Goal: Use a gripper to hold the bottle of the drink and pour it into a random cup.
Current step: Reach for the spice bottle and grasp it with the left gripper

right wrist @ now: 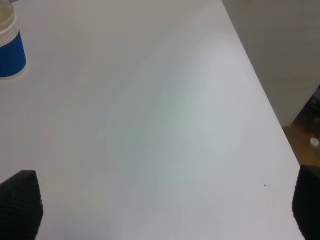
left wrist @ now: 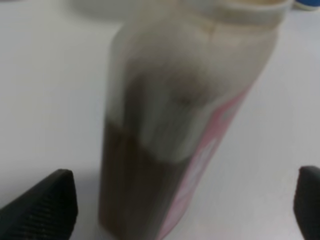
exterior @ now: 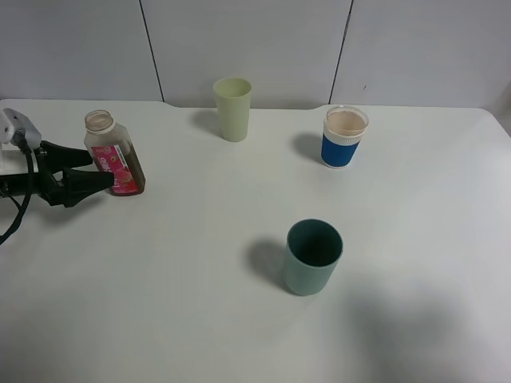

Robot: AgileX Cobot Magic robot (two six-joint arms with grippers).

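Next, my left gripper grabs the bottle by its labelled body [exterior: 120, 169]. Then it pours the drink into a cup.
The bottle [exterior: 114, 155] stands upright at the far left of the table, capless, with a pink label and brown drink. My left gripper [exterior: 94, 168] is open right beside it, fingertips reaching its left side. In the left wrist view the bottle [left wrist: 175, 125] fills the middle, blurred, between the two wide-apart fingertips of the gripper [left wrist: 180, 210], with gaps on both sides. The pale yellow-green cup [exterior: 232, 108] stands upright at the back centre. My right gripper [right wrist: 164, 205] is open and empty over bare table; it is out of the exterior view.
A blue-sleeved clear cup [exterior: 345, 137] stands at the back right and also shows in the right wrist view [right wrist: 7, 50]. A dark teal cup [exterior: 313, 255] stands near the front centre. The table's right edge [right wrist: 260, 95] runs beside the right gripper.
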